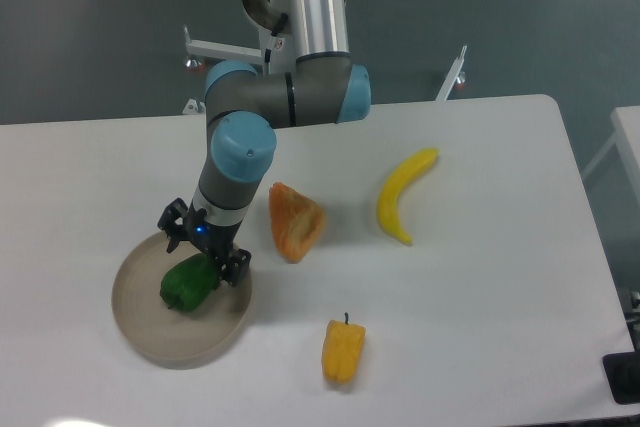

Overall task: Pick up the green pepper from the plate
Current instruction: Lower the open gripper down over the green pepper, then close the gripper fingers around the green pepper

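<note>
The gripper grabs the green pepper by its end toward the orange wedge (209,270) next, to lift the pepper off the beige plate (165,339).
The green pepper (186,285) lies in the round beige plate (165,339) at the table's front left. My gripper (203,253) hangs open over the pepper's upper right side. One finger is at the plate's back rim and the other at the pepper's right. The fingers straddle the top of the pepper; whether they touch it I cannot tell.
An orange wedge-shaped item (294,221) sits just right of the gripper. A yellow pepper (343,349) lies near the front edge, and a banana (402,194) lies further right. The arm's elbow (285,95) reaches in from the back.
</note>
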